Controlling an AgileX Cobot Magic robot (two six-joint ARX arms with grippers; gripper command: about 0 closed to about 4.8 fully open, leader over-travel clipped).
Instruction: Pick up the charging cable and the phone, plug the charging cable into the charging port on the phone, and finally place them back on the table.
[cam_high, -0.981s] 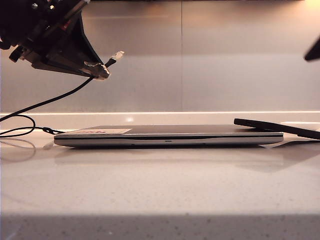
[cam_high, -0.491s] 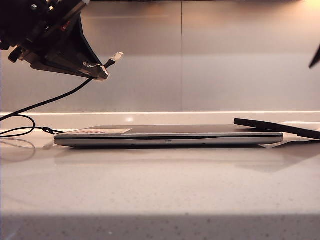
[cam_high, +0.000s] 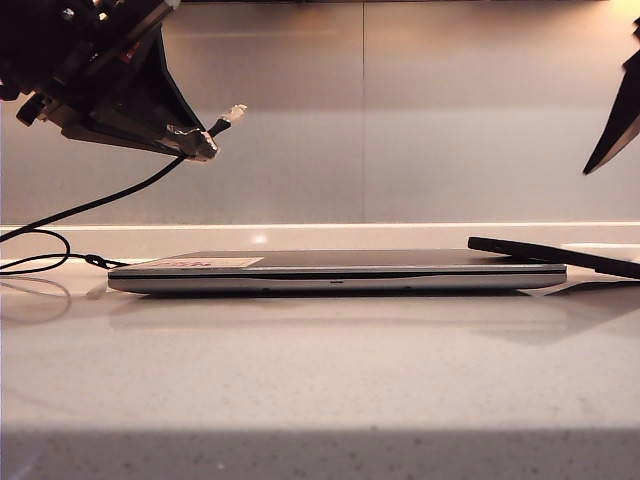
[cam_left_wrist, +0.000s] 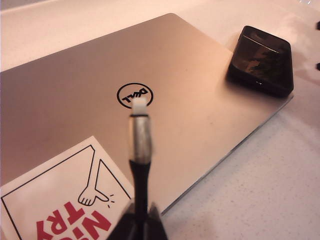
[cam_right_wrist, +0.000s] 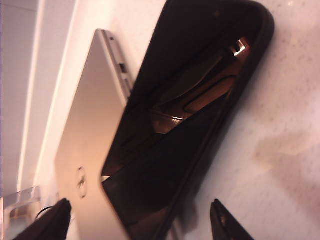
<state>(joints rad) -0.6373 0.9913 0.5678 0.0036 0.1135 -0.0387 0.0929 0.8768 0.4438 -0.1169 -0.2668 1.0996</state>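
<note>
The right gripper grabs the phone by its flat front and back faces next, to plug the charging cable into the phone's port.
My left gripper (cam_high: 200, 145) hangs at the upper left, shut on the charging cable (cam_high: 100, 203). Its silvery plug (cam_high: 232, 112) sticks out beyond the fingertips. In the left wrist view the plug (cam_left_wrist: 140, 132) points over the laptop, and the gripper (cam_left_wrist: 142, 222) pinches the black cord. The phone (cam_high: 550, 255) lies tilted, one end on the laptop's right corner and the other on the table (cam_high: 320, 370). My right gripper (cam_right_wrist: 140, 205) is open above the phone (cam_right_wrist: 190, 115), one finger on each side and clear of it. One of its fingers (cam_high: 612, 135) shows at the upper right.
A closed silver laptop (cam_high: 340, 270) lies across the table's middle, with a white and red sticker (cam_left_wrist: 60, 200) on its lid. The cable's slack loops on the table at the far left (cam_high: 40, 250). A pale wall stands behind.
My right gripper's dark finger has come down and further into the exterior view at the upper right. The left gripper and cable have stayed still.
</note>
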